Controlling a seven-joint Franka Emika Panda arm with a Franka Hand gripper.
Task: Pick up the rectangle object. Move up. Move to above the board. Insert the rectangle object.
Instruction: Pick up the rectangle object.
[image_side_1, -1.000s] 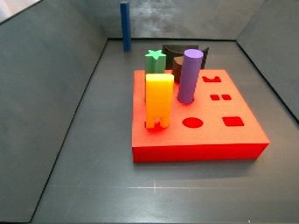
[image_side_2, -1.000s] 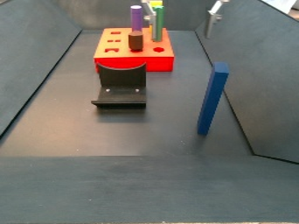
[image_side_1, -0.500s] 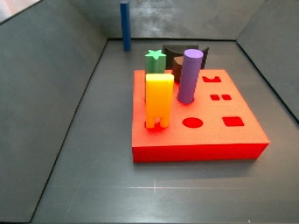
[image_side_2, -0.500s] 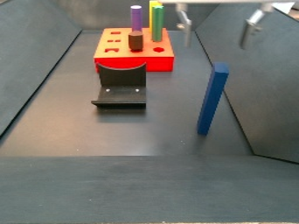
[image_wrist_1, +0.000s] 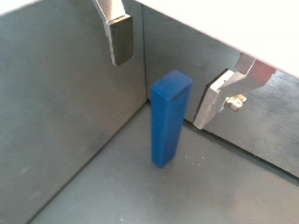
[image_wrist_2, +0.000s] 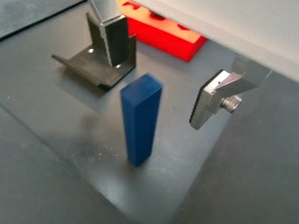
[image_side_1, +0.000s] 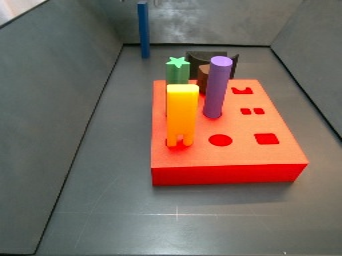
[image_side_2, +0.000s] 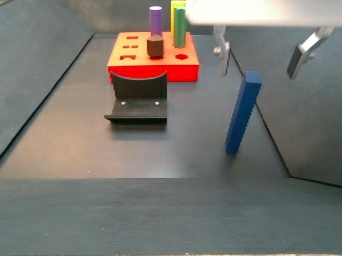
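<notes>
The blue rectangle object's lower end has to stay free to go into the board (image_side_1: 227, 150). My gripper will go to the object and grab its upper end (image_side_1: 143, 8).
The rectangle object (image_side_2: 242, 113) is a slim blue bar standing upright on the dark floor near the right wall; in a side view it shows far back (image_side_1: 143, 30). My gripper (image_side_2: 261, 67) hangs open just above its top, one finger to each side, touching nothing. Both wrist views show the rectangle object (image_wrist_1: 167, 118) (image_wrist_2: 140, 118) below and between the spread silver fingers (image_wrist_1: 121, 39) (image_wrist_2: 214, 96). The red board (image_side_1: 227, 150) (image_side_2: 134, 62) (image_wrist_2: 163, 31) lies apart from the bar. In the side view from the board's end the gripper is out of view.
A purple cylinder (image_side_1: 217, 85), a yellow-orange block (image_side_1: 182, 112) and a green star piece (image_side_1: 177, 66) stand in the board. The dark fixture (image_side_2: 138, 103) (image_wrist_2: 93, 66) sits between board and bar. Grey walls enclose the floor; one wall (image_side_2: 314, 130) rises close beside the bar.
The gripper has come down into a side view and shifted over the blue bar, fingers now straddling the space above its top. The bar and board have not moved.
</notes>
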